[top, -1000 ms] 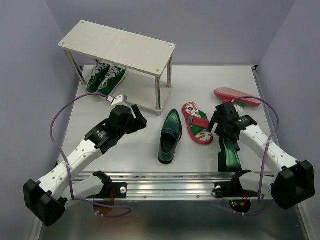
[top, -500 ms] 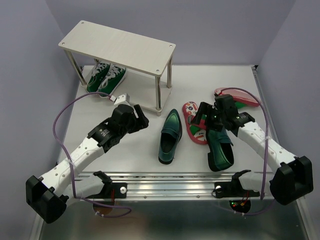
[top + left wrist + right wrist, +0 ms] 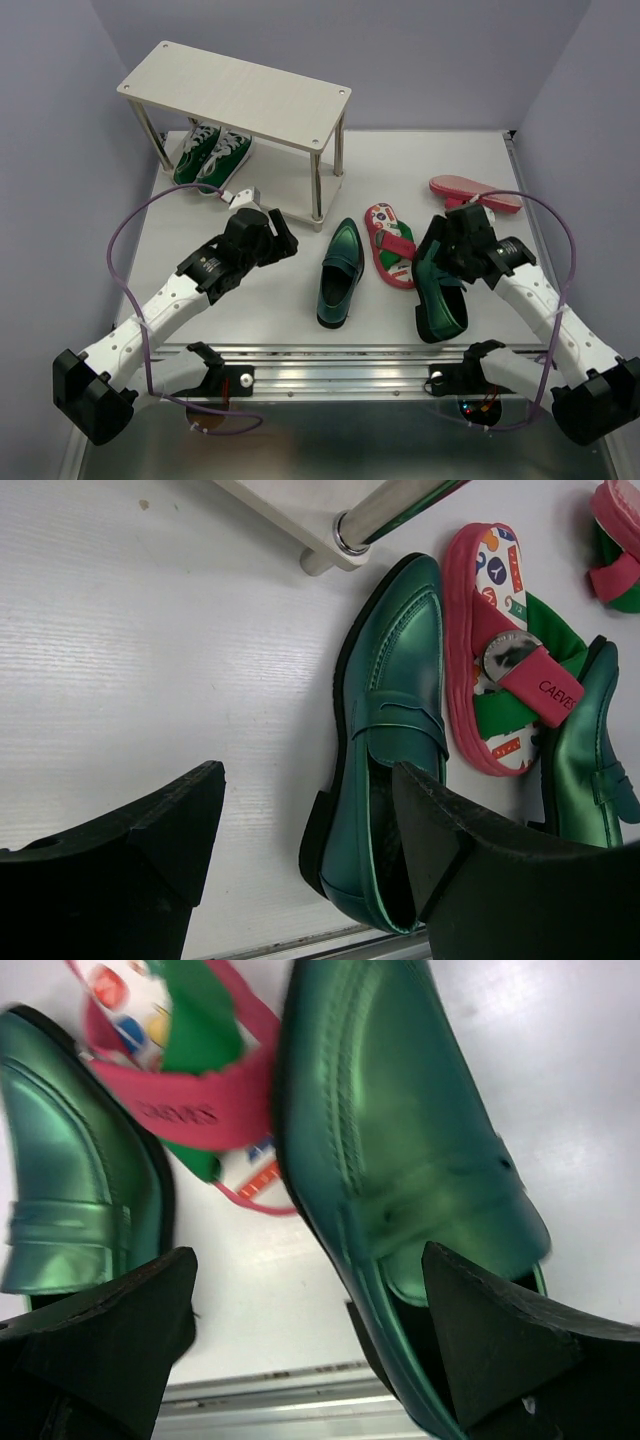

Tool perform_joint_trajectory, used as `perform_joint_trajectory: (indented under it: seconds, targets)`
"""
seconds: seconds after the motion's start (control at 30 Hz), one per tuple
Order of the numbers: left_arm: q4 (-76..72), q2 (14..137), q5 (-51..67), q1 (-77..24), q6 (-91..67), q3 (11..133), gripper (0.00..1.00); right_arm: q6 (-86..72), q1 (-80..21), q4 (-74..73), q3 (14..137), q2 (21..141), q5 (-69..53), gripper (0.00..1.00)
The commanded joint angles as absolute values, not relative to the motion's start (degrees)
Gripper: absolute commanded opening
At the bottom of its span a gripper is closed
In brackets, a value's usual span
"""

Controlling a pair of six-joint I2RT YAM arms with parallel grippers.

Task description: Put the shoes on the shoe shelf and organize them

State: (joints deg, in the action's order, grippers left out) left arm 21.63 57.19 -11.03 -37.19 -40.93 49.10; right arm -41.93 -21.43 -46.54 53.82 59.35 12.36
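Note:
The other loafer's sole should stay free to stand on the shelf, so the robot's right gripper needs to grab that loafer by its side next.
The shoe shelf stands at the back left with the green canvas sneakers on its lower tier. One glossy green loafer stands upright mid-table; it also shows in the left wrist view. The second loafer stands upright at the right and fills the right wrist view. A red flip-flop lies between them, footbed up. The other flip-flop lies sole up, further back. My left gripper is open and empty, left of the first loafer. My right gripper is open above the second loafer's front part.
The shelf's front right leg stands just behind my left gripper and the first loafer's toe. The metal rail runs along the near table edge, close to both loafers' heels. The shelf's top board is bare.
The second loafer went from lying on its side near the front right to standing upright, shifted left. My right gripper swung left, then drew back right. The left arm barely moved.

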Motion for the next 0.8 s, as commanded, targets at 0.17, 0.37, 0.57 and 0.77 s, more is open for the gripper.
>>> perform_joint_trajectory:
  seconds: [0.17, 0.37, 0.57, 0.77]
  targets:
    - [24.2, 57.3, -18.1, -37.5, -40.3, 54.1, 0.79, -48.9, -21.4, -60.0, 49.1, 50.8, 11.3, 1.0]
    - [26.3, 57.0, -21.8, -37.5, -39.9, 56.9, 0.79, -48.3, -21.4, -57.4, 42.4, 49.0, 5.8, 0.93]
    - [29.2, 57.1, -25.7, -37.5, -40.0, 60.5, 0.79, -45.7, -21.4, -51.6, 42.0, 49.7, 0.7, 0.57]
    - [33.7, 57.9, -30.8, -37.1, -38.5, 67.4, 0.79, -42.2, -21.4, -55.1, 51.0, 49.9, 6.8, 0.01]
